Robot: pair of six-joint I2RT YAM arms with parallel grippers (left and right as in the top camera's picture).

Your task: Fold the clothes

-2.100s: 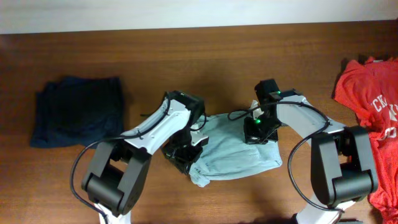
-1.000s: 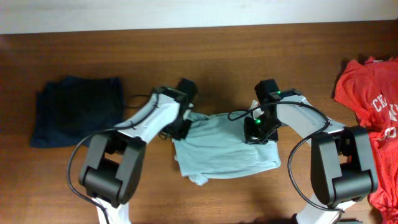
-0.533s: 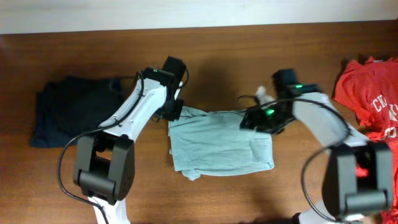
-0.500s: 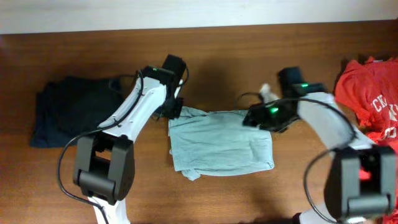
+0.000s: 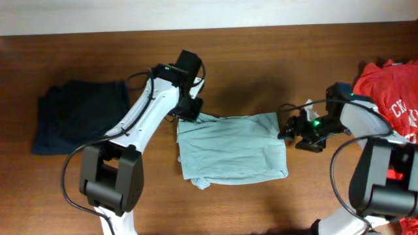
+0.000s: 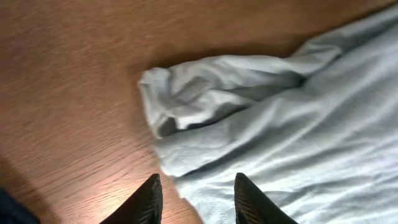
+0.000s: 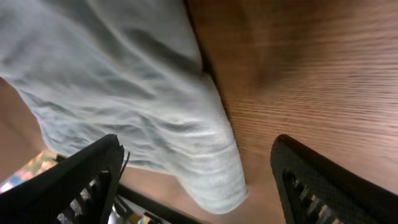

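The right gripper grabs the pale grey-blue T-shirt by its rolled outer edge next, to fold that end of the T-shirt over the rest.
The pale grey-blue T-shirt lies folded into a rough rectangle mid-table. Its bunched back-left corner shows in the left wrist view. My left gripper hovers at that corner, and its fingers stand apart over the cloth's edge, pinching nothing. My right gripper is open wide just off the shirt's right edge. In the right wrist view that gripper frames the rolled edge of the shirt without touching it. A dark navy shirt lies at the left, and a red shirt with white lettering at the far right.
Brown wooden table, with a pale wall strip along its far edge. The left arm reaches in from the front left and the right arm from the front right. The red shirt runs down the right edge beside the right arm's base.
My right gripper has opened, let go of the shirt's back-right corner and drawn away to the right. My left gripper has moved back a little and its jaws have parted. The shirt lies flatter.
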